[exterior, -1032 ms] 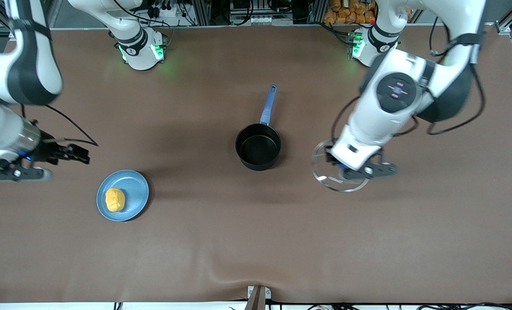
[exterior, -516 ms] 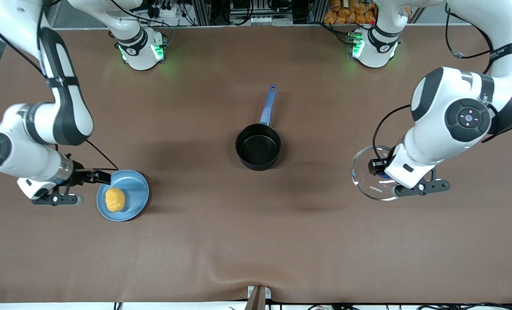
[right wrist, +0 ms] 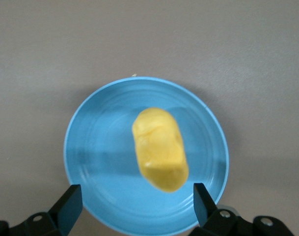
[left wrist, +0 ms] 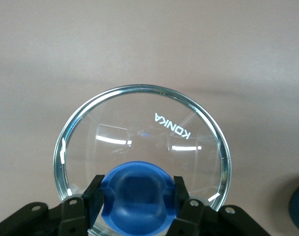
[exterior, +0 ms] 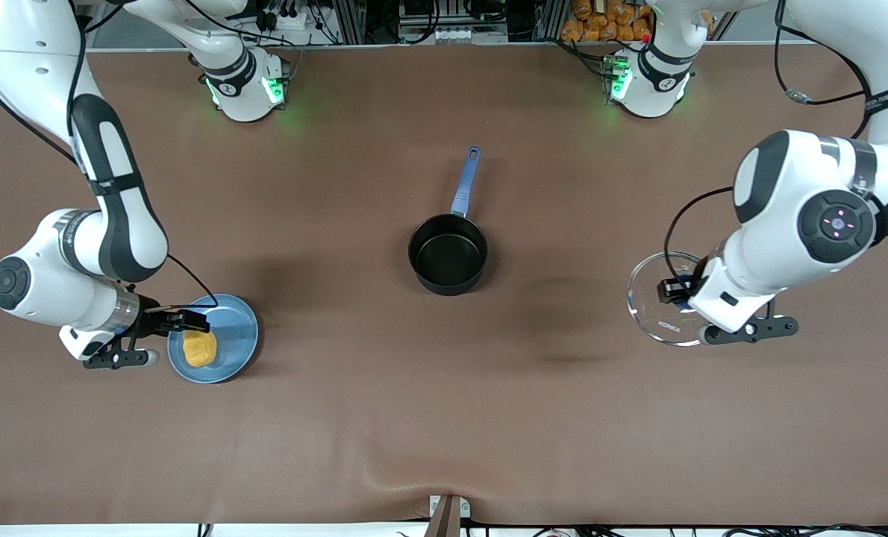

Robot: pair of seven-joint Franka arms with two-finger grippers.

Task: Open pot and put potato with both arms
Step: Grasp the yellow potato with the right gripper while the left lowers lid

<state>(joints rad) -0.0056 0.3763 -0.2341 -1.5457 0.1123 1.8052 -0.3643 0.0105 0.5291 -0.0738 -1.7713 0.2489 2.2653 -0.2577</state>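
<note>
My right gripper's fingers are over the blue plate (exterior: 235, 353) and stop short of the yellow potato (exterior: 199, 348). They should move down about 6 cm before they close, as they would miss it now.
The black pot (exterior: 448, 255) stands open at mid-table, its blue handle (exterior: 466, 181) pointing toward the robots' bases. My left gripper (exterior: 675, 291) is shut on the blue knob (left wrist: 138, 189) of the glass lid (exterior: 657, 306). It holds the lid high over the table toward the left arm's end, well apart from the pot. The lid's glass (left wrist: 139, 128) takes up the lower middle of the left wrist view. The yellow potato (exterior: 199, 348) lies on a light-blue plate (exterior: 235, 335). My right gripper (exterior: 190, 322) is open over the plate, above the potato (right wrist: 160, 149), with nothing between its fingers.
The plate (right wrist: 100, 147) sits toward the right arm's end of the brown table. The arm bases stand along the table edge farthest from the front camera. A small metal bracket (exterior: 448, 514) sits at the table edge nearest that camera.
My left gripper carried the lid away from the pot toward the left arm's end. My right gripper moved down toward the plate and potato.
</note>
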